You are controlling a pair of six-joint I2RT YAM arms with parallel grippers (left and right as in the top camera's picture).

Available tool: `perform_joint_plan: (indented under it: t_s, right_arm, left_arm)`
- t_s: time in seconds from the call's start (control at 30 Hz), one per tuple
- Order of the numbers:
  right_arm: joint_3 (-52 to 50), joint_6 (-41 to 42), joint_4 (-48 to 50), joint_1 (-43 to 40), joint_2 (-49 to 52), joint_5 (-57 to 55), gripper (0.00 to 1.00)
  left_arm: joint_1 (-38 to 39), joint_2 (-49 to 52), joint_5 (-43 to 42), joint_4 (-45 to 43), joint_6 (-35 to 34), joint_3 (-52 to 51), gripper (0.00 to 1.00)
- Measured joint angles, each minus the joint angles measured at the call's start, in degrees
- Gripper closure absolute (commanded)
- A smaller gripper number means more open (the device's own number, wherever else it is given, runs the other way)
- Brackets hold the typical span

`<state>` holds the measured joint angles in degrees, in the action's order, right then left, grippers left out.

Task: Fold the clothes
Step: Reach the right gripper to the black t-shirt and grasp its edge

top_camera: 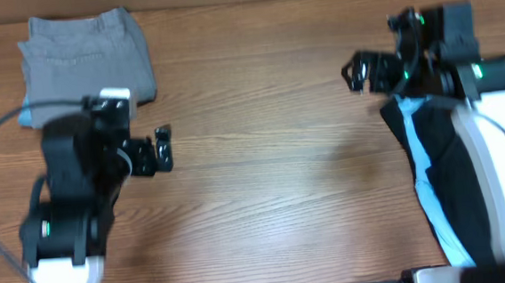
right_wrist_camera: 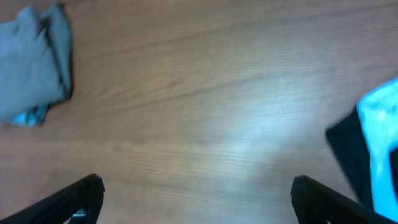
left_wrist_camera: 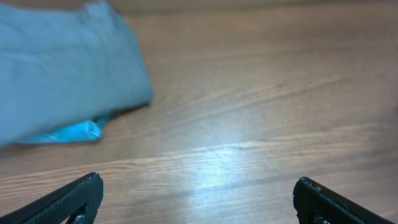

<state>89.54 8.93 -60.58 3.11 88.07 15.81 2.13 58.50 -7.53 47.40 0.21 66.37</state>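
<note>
I should next grab only the black T-shirt (top_camera: 457,167) with my right gripper, by its edge along the light blue garment, to lift it free for folding.
A black T-shirt (top_camera: 457,167) lies crumpled with a light blue garment (top_camera: 420,161) at the right edge of the table, partly under my right arm. Both show at the right edge of the right wrist view, black (right_wrist_camera: 345,149) and light blue (right_wrist_camera: 382,134). My right gripper (top_camera: 354,70) is open and empty over bare wood (right_wrist_camera: 196,190), left of that pile. My left gripper (top_camera: 164,149) is open and empty above the table (left_wrist_camera: 198,193), below and to the right of the folded grey trousers.
Folded grey trousers (top_camera: 86,59) sit at the back left, with a bit of light blue fabric (top_camera: 26,117) sticking out under them; the left wrist view shows both, grey (left_wrist_camera: 62,68) and blue (left_wrist_camera: 74,132). The wooden table (top_camera: 273,176) spans the middle.
</note>
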Motion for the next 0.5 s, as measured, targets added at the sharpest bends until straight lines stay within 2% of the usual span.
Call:
perform_joint_plan:
  t_s: [0.2, 0.37, 0.5]
  right_arm:
    - [2.6, 0.1, -0.5, -2.5, 9.9, 0.8, 0.0]
    - [2.6, 5.3, -0.5, -7.5, 10.3, -4.9, 0.0]
    - [2.7, 9.5, -0.3, -15.3, 10.5, -10.4, 0.02]
  left_arm:
    - [0.0, 10.2, -3.1, 3.1, 0.0, 4.3, 0.0]
    - [0.0, 12.7, -7.9, 3.4, 0.0, 4.3, 0.0]
    - [0.0, 12.7, -10.3, 3.4, 0.0, 4.3, 0.0]
